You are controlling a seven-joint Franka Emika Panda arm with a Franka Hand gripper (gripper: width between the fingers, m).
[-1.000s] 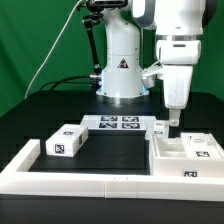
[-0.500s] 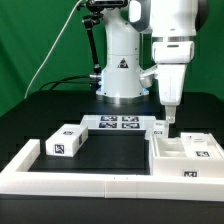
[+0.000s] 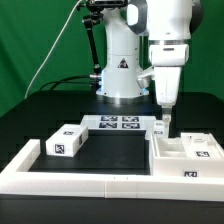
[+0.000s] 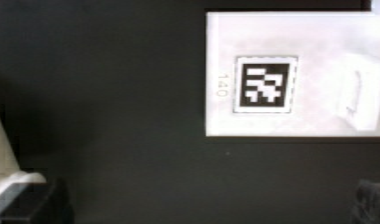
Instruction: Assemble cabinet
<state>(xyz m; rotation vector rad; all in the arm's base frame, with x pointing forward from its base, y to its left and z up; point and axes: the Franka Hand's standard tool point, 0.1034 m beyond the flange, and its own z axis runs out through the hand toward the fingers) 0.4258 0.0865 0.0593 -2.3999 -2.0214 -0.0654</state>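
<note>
I should next grab the small white panel by its raised handle (image 4: 363, 92) with my gripper, to fit the panel to the cabinet body.
The cabinet body (image 3: 186, 156), a white boxy piece with tags, sits on the black table at the exterior view's right. A small white tagged panel (image 3: 159, 128) lies just behind it, and it shows at the wrist view's upper right with one tag facing up. A white tagged block (image 3: 65, 142) lies at the exterior view's left. My gripper (image 3: 164, 119) hangs just above the small panel. In the wrist view the gripper (image 4: 201, 205) is open and empty, with dark fingers (image 4: 27, 200) at the frame's corners and bare black table between them.
The marker board (image 3: 115, 123) lies flat in front of the robot base (image 3: 122, 75). A long low white border frame (image 3: 90, 180) runs along the front and the exterior view's left. A green backdrop stands behind.
My gripper has moved toward the exterior view's left, from over the cabinet body's back edge to over the small panel. The parts have not moved.
</note>
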